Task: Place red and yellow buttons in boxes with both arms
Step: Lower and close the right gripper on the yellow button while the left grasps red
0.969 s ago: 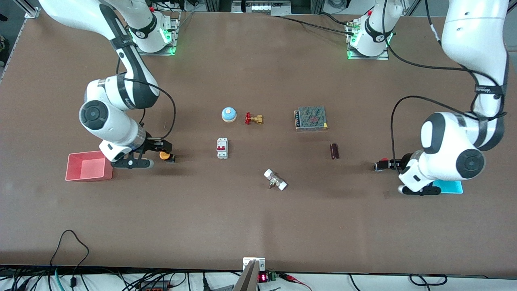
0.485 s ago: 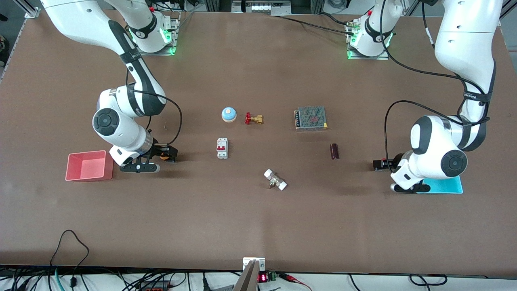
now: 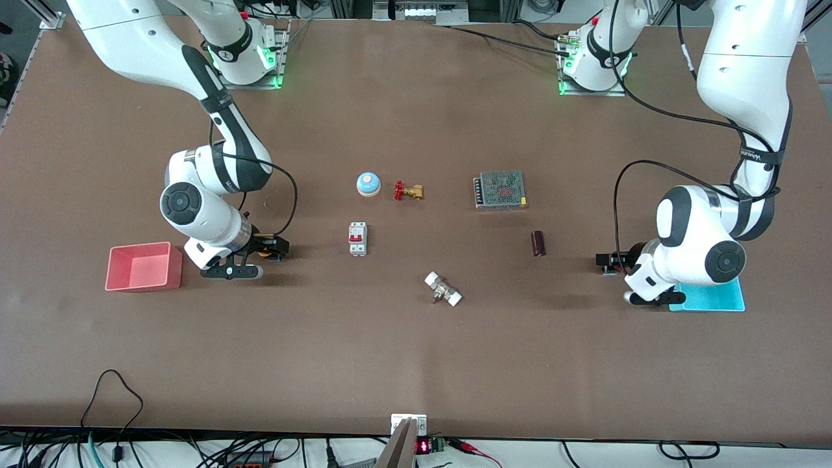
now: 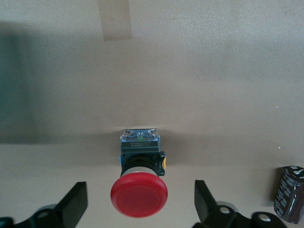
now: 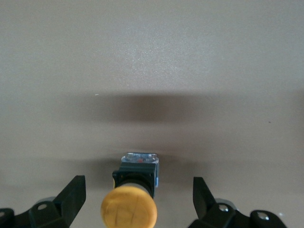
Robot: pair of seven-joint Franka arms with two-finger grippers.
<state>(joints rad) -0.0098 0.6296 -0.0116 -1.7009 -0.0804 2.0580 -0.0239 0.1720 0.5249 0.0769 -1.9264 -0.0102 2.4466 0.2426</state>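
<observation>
My left gripper should close on the red button now. Its fingers are on either side of the red button's neck [image 4: 139,169], above its base [image 4: 140,137].
The red button [image 4: 139,194] stands upright on the table beside the cyan box [image 3: 712,298], which my left arm partly covers. My left gripper [image 4: 139,199] is open with one finger on each side of the button's neck, not touching it; in the front view the gripper [image 3: 611,262] hides the button. The yellow button [image 5: 128,209] stands upright near the pink-red box [image 3: 143,266]. My right gripper [image 5: 137,197] is open and straddles its neck; in the front view it [image 3: 268,249] sits low over the button [image 3: 262,253].
Mid-table stand a blue-and-white bell [image 3: 368,184], a red-handled brass valve [image 3: 408,191], a grey mesh-topped unit [image 3: 500,189], a white circuit breaker [image 3: 357,238], a dark cylinder [image 3: 537,243] and a white-ended fitting [image 3: 443,289]. The cylinder also shows in the left wrist view [image 4: 289,194].
Both arms have moved down toward the table. Each open gripper has come down around its button, so both buttons are now largely covered in the front view.
</observation>
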